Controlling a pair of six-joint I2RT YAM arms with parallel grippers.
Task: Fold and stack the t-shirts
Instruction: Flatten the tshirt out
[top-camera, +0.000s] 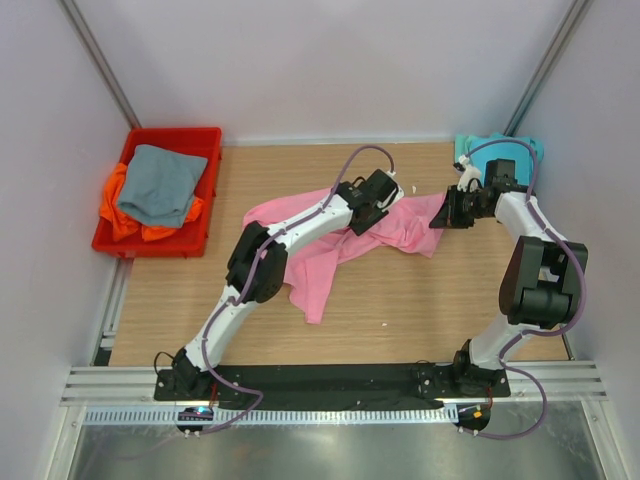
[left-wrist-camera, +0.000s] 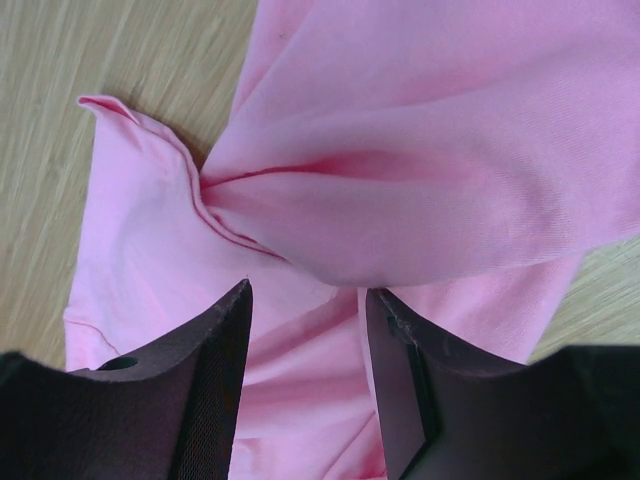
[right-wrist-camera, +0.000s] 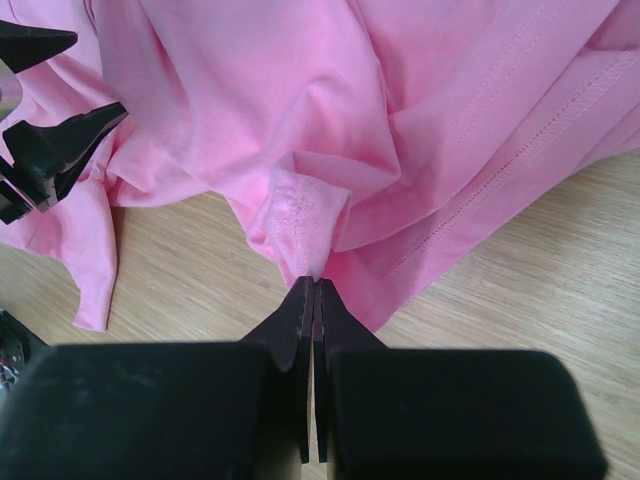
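Note:
My left gripper is to grab the pink t-shirt's bunched fold next, away from the ribbed edge that my right gripper holds. Then the t-shirt can be spread for folding.
The pink t-shirt lies crumpled and spread across the middle of the wooden table. My left gripper hovers over its upper part. In the left wrist view it stands open, with pink cloth lying under and between its fingers and a bunched fold just ahead of the tips. My right gripper is at the shirt's right end. The right wrist view shows it shut on a small pinch of ribbed pink edge. A teal t-shirt sits at the back right corner, partly behind the right arm.
A red bin stands at the back left, holding a grey t-shirt on top of an orange one. White walls close in both sides and the back. The left gripper's fingers show at the right wrist view's upper left.

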